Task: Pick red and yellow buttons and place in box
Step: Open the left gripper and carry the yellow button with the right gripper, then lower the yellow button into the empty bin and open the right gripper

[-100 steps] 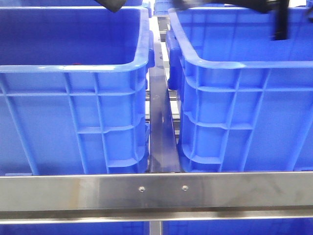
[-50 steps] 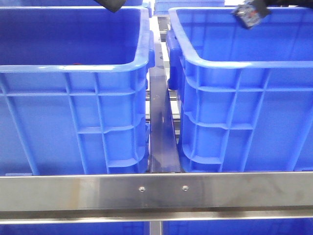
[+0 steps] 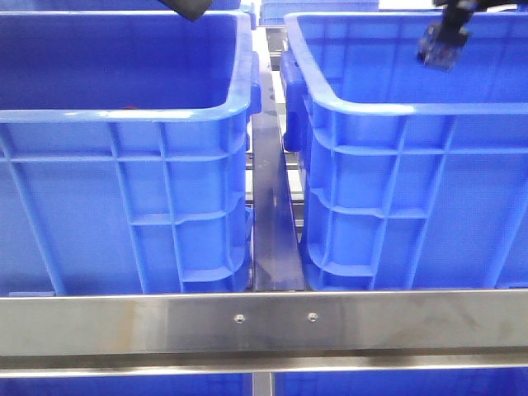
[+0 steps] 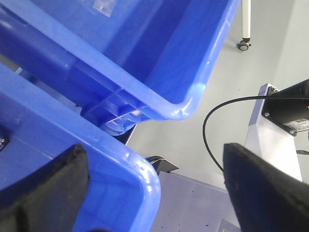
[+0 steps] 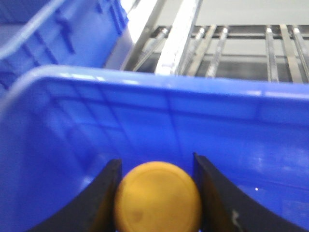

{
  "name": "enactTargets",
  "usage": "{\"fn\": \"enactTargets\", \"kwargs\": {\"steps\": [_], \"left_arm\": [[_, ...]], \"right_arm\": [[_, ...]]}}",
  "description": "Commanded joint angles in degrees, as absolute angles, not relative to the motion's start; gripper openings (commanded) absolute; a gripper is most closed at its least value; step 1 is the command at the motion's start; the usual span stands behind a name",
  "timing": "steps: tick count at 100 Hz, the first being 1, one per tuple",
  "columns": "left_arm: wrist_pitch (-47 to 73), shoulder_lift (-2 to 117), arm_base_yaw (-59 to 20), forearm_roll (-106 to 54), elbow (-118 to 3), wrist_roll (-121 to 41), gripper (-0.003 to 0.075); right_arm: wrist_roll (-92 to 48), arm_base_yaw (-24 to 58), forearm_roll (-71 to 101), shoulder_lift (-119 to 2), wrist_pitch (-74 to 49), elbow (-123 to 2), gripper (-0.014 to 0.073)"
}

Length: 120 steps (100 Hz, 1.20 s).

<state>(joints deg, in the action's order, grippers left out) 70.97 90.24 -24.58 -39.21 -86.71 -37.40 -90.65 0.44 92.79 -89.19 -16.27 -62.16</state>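
Note:
My right gripper should lower the orange-yellow button before it lets go. The dark base of the button (image 3: pixel 438 55) is still above the bottom of the blue box.
In the right wrist view my right gripper (image 5: pixel 157 193) is shut on the orange-yellow button (image 5: pixel 158 197), held inside the blue box, facing its far wall (image 5: pixel 169 111). In the front view the right wrist (image 3: pixel 444 43) shows, above the right box (image 3: pixel 388 107) near its far right. My left gripper (image 4: pixel 154 193) is open and empty over the rounded corner of a blue crate (image 4: pixel 137 179). One left fingertip (image 3: pixel 191 8) shows above the left crate (image 3: pixel 124 115). A tiny dark red speck (image 3: pixel 128 107) shows behind that crate's near rim; I cannot tell if it is the red button.
A steel rail (image 3: pixel 264 326) crosses the front and a dark steel bar (image 3: pixel 272 214) runs between the two crates. Steel rollers (image 5: pixel 270 48) lie beyond the box. In the left wrist view a second blue crate (image 4: pixel 145 58), a black cable (image 4: pixel 217 111) and grey floor show.
The right wrist has moved right and dropped lower over the right box. The left fingertip has not moved.

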Motion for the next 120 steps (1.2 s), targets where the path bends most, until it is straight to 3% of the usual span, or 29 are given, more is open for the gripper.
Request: {"fn": "enactTargets", "kwargs": {"steps": [1,65,120], "left_arm": [[72.41,87.58,-24.99,-42.27,-88.7,-37.01,0.0545],[72.41,87.58,-24.99,-42.27,-88.7,-37.01,0.0545],[72.41,87.58,-24.99,-42.27,-88.7,-37.01,0.0545]], "right_arm": [[-92.3,0.71,94.98,-89.02,-15.75,-65.57,0.0234],[-92.68,0.78,94.98,-104.37,-14.53,-74.84,0.0234],[-92.72,0.78,94.98,-107.58,-13.15,-75.84,0.0266]]}}
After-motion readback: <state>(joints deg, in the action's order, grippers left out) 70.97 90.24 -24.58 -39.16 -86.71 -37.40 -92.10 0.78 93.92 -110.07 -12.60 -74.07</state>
